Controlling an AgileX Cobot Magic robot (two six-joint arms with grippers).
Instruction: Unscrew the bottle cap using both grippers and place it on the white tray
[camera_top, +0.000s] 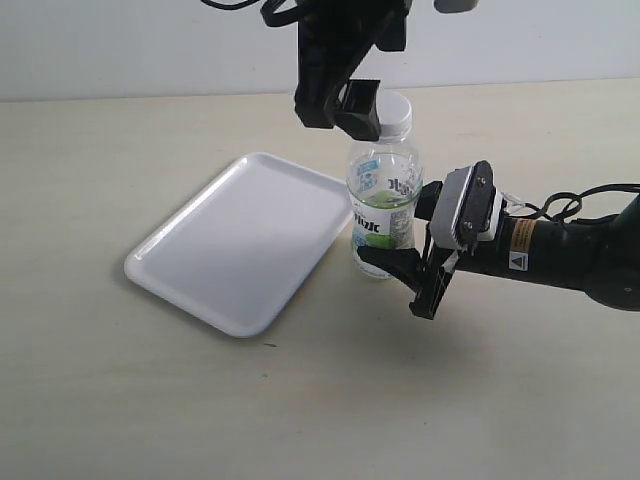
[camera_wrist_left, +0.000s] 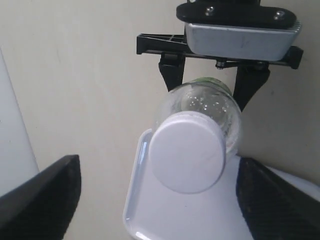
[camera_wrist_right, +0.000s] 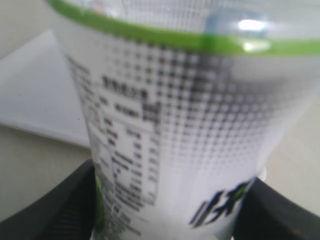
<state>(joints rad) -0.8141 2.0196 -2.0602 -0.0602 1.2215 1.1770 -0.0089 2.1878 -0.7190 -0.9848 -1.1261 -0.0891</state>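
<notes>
My left gripper grabs the cap's round side (camera_top: 396, 122) next, to unscrew the cap and put it on the white tray (camera_top: 240, 240).
The clear bottle (camera_top: 384, 200) with its lime label stands upright on the table, just right of the white tray (camera_top: 240, 240). Its white cap (camera_top: 397, 112) is on the neck. My right gripper (camera_top: 402, 270), the one with the white-grey block, is shut on the bottle's lower body; the label (camera_wrist_right: 170, 125) fills the right wrist view, with a black finger (camera_wrist_right: 55, 210) pressed against each side. My all-black left gripper (camera_top: 345, 105) hangs over the bottle top, open. In the left wrist view the cap (camera_wrist_left: 187, 151) lies between its wide-apart fingers (camera_wrist_left: 42, 200), touching neither.
The tray's rim (camera_wrist_left: 136, 200) shows below the cap in the left wrist view, and a corner of the tray (camera_wrist_right: 35, 95) lies behind the bottle in the right wrist view. Bare beige table surrounds the tray and bottle. A cable (camera_top: 560, 205) trails along the right arm.
</notes>
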